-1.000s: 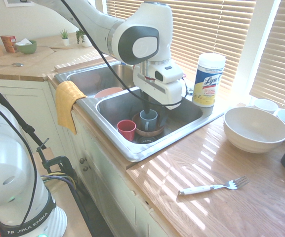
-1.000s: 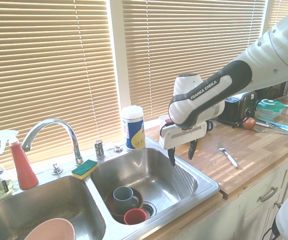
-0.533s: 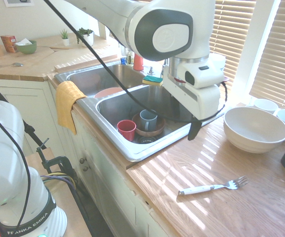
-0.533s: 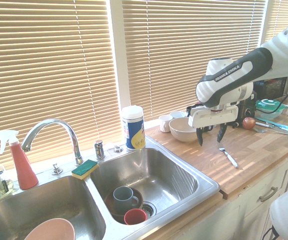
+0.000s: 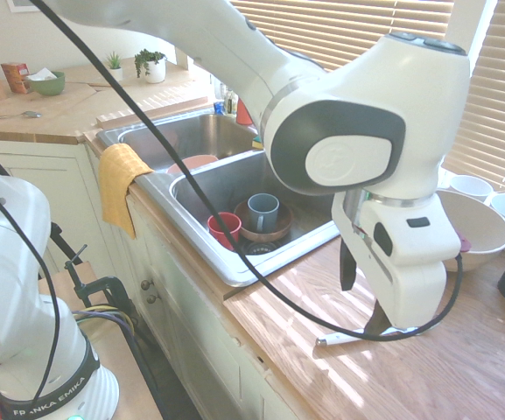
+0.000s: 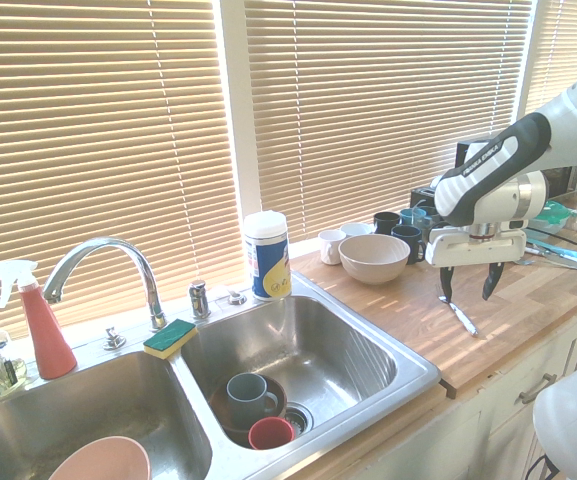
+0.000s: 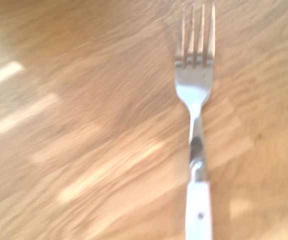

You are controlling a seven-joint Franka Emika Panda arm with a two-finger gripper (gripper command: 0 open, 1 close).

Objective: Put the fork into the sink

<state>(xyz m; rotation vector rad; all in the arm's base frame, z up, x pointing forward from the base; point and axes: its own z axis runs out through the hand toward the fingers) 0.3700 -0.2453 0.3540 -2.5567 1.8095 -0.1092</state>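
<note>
My gripper's fingers both end above the fork's neck [image 6: 455, 310] [image 7: 195, 142], and the wooden counter shows under them, so my gripper needs to go lower before it closes on the fork.
The fork [image 6: 459, 316] lies flat on the wooden counter to the right of the sink [image 6: 408, 375], its white handle and silver tines filling the wrist view [image 7: 196, 150]. My gripper [image 6: 467, 285] hangs open just above it, one finger on each side, with nothing held. From the other side the gripper [image 5: 363, 293] covers the fork's tines; most of the handle [image 5: 322, 341] pokes out. The sink [image 5: 191, 236] is a steel double basin left of the gripper.
In the near basin stand a red cup [image 5: 226, 229] and a grey-blue mug [image 5: 263, 210] in a brown bowl. A white bowl [image 6: 373, 257] and several mugs [image 6: 398, 225] stand behind the fork. A wipes canister [image 6: 266, 255] stands at the sink's back rim, and a yellow cloth [image 5: 119, 179] hangs over its front edge.
The arm has swung from above the sink's basin across the counter and now hangs over the fork. The gripper has stayed open throughout.
</note>
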